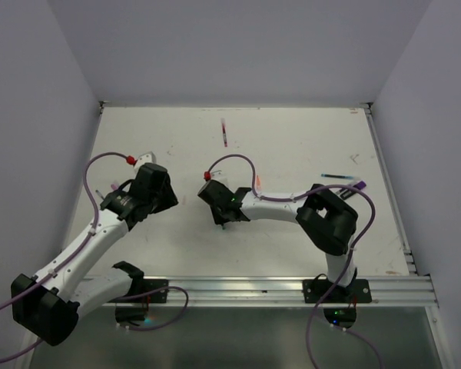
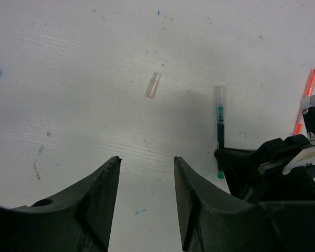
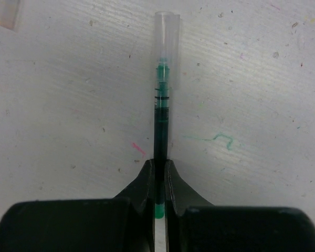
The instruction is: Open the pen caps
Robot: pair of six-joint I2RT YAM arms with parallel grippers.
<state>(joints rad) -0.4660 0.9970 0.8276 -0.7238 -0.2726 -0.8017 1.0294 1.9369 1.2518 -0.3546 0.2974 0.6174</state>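
I need to grab the clear whitish cap (image 2: 220, 95) on the green pen's tip with my left gripper, while my right gripper holds the pen's body, to open the pen.
My right gripper (image 3: 160, 163) is shut on a green pen (image 3: 160, 131) near its tail end and holds it low over the white table. A clear whitish cap (image 3: 167, 31) still sits on the pen's tip. The same pen (image 2: 220, 134) and its cap (image 2: 220, 95) show in the left wrist view, with the right gripper (image 2: 236, 163) at the pen's tail. My left gripper (image 2: 147, 160) is open and empty, a short way from the pen. A loose whitish cap (image 2: 153, 85) lies on the table beyond it. From above, the left gripper (image 1: 169, 201) faces the right gripper (image 1: 220, 217).
A red pen (image 1: 224, 132) lies at the far middle of the table. An orange pen (image 1: 257, 183) lies beside the right arm and also shows in the left wrist view (image 2: 307, 94). A blue pen (image 1: 338, 176) and a purple one (image 1: 359, 184) lie at the right.
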